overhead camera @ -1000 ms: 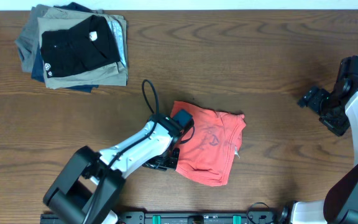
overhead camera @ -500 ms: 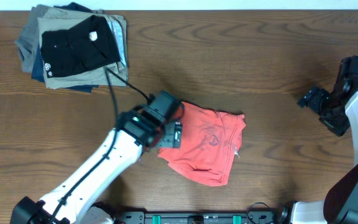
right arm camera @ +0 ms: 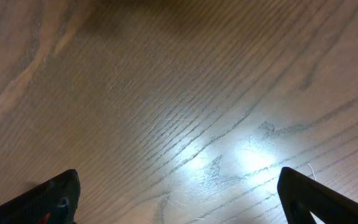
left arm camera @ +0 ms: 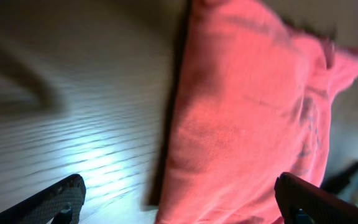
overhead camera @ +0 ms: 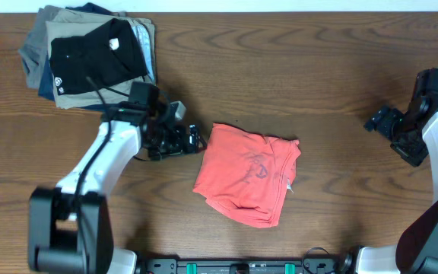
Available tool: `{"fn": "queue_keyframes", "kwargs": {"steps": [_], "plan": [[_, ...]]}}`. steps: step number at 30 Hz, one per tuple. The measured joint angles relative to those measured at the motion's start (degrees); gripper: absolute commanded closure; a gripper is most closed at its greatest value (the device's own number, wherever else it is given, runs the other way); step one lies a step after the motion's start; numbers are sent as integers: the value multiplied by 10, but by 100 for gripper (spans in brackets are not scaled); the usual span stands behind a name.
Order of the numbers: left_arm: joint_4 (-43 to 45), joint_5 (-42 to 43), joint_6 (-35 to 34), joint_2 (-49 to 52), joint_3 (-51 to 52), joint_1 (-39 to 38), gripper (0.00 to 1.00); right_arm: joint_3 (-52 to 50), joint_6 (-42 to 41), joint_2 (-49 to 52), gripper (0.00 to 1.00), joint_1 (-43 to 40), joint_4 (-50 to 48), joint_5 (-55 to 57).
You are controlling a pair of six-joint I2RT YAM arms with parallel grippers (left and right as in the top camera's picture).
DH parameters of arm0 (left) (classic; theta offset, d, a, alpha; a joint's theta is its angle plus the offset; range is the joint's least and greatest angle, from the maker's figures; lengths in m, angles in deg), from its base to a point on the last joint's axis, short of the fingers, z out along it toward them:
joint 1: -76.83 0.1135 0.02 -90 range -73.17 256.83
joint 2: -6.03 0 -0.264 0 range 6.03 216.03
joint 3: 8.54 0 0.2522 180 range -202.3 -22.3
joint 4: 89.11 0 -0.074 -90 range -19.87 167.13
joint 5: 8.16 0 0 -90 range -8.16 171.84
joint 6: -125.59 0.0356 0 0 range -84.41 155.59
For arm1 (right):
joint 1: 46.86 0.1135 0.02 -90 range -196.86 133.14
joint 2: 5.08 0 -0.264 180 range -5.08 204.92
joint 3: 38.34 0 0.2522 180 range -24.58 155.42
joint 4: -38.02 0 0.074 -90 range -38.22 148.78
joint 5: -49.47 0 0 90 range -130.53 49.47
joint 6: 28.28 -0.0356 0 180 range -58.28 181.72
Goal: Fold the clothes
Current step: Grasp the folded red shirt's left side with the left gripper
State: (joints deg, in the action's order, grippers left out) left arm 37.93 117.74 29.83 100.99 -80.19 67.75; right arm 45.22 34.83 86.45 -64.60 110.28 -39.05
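Observation:
My left gripper should next grab the folded T-shirt across its side edge facing the stack (overhead camera: 209, 143) (left arm camera: 175, 179). Then it can carry the T-shirt folded onto the pile.
The clothes, a coral-red T-shirt (overhead camera: 248, 173), lie folded into a rough rectangle on the wooden table (overhead camera: 318, 68), with faint print showing on top. My left gripper (overhead camera: 191, 141) hovers just left of the shirt's upper left corner, open and holding nothing. In the left wrist view the shirt (left arm camera: 247, 118) fills the right half, and the left gripper (left arm camera: 179, 186) spans its left edge with its fingers (left arm camera: 64, 198) wide apart. My right gripper (overhead camera: 377, 120) is far off at the table's right edge, open over bare wood (right arm camera: 179, 93) and also empty (right arm camera: 179, 186).
A stack of folded garments (overhead camera: 90, 61), black on top over khaki, grey and blue, sits at the back left corner. The left arm's cable (overhead camera: 101, 95) loops close to that stack.
My left gripper opened and let go of the shirt's left side. The left arm then swung back and to the left, off the shirt. The right arm stayed still.

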Motion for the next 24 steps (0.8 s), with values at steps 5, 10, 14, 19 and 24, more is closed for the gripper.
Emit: {"fn": "queue_keyframes", "kwargs": {"steps": [5,10,14,19,24], "plan": [[14,43,20,72,0,-22,2,0,0,0,1,0,0,0],[41,80,28,103,-3,-52,2,0,0,0,1,0,0,0],[58,92,30,108,-4,-83,3,0,0,0,1,0,0,0],[84,80,24,115,-4,-117,47,0,0,0,1,0,0,0],[97,49,1,119,-4,-135,94,0,0,0,1,0,0,0]]}}
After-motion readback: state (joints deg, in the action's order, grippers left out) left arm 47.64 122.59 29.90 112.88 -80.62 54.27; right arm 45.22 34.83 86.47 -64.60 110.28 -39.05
